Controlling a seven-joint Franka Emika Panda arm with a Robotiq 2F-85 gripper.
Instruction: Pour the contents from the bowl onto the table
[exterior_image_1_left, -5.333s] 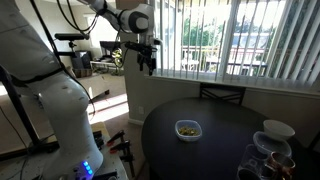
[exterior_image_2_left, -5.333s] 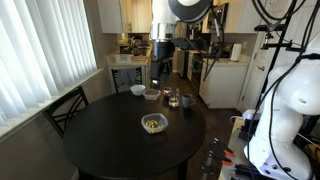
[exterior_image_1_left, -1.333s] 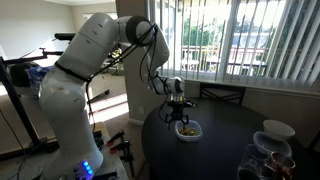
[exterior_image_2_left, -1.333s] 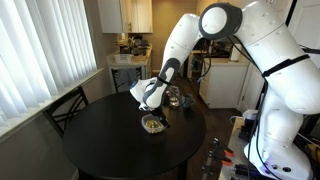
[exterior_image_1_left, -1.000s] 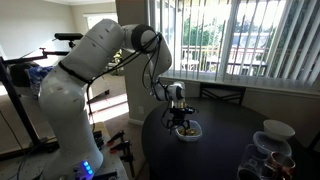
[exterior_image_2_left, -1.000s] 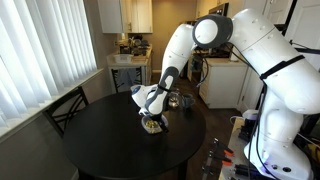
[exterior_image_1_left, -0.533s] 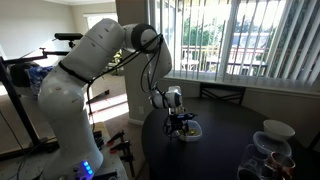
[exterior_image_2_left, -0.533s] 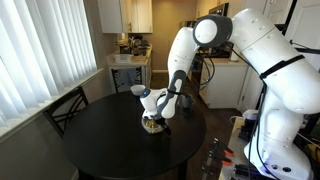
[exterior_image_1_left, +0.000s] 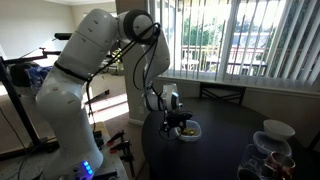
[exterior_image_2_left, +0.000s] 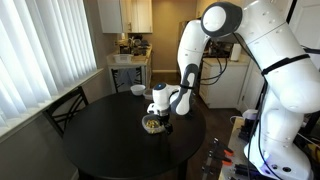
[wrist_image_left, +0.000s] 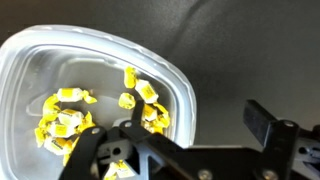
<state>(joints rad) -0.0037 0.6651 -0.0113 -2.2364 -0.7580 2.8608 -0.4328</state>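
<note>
My gripper should close on the bowl's rim. The bowl's rim is between its open fingers, and they reach down to it in an exterior view.
The small pale bowl sits upright on the dark round table; it also shows in an exterior view and fills the left of the wrist view. Yellow bits lie inside it. My gripper is down at the bowl. In the wrist view the gripper is open and straddles the bowl's rim: one finger is over the bits inside, the other is outside over the bare table.
A larger white bowl and clear glassware stand near the table's edge; they also show beyond the arm. A chair stands at the table's side. A window with blinds is behind.
The arm came down from high above the table to the bowl. Over the last second the gripper sank lower onto the bowl's rim and the wrist turned. The bowl has not moved.
</note>
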